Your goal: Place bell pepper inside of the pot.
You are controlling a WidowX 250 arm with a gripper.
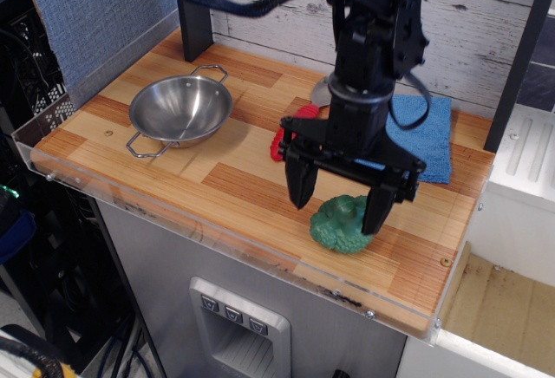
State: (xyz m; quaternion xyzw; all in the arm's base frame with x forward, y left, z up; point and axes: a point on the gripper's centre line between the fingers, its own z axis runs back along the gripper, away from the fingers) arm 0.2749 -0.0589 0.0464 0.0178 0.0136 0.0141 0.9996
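My gripper grabs the green broccoli by its stalk [341, 225] next, to place it inside the pot [180, 111].
The green lumpy broccoli [340, 224] sits on the wooden counter near its front right edge. My black gripper [339, 201] is open, just above and around the broccoli, one finger to its left and one over its right side, not closed on it. The shiny steel pot [180, 111] with two wire loop handles stands empty at the left of the counter, well away from the gripper.
A red-handled spoon [283, 140] lies behind the gripper, mostly hidden by the arm. A blue cloth [425, 135] lies at the back right. A dark post [192, 9] stands at the back left. A clear plastic lip [217, 222] runs along the counter's front edge.
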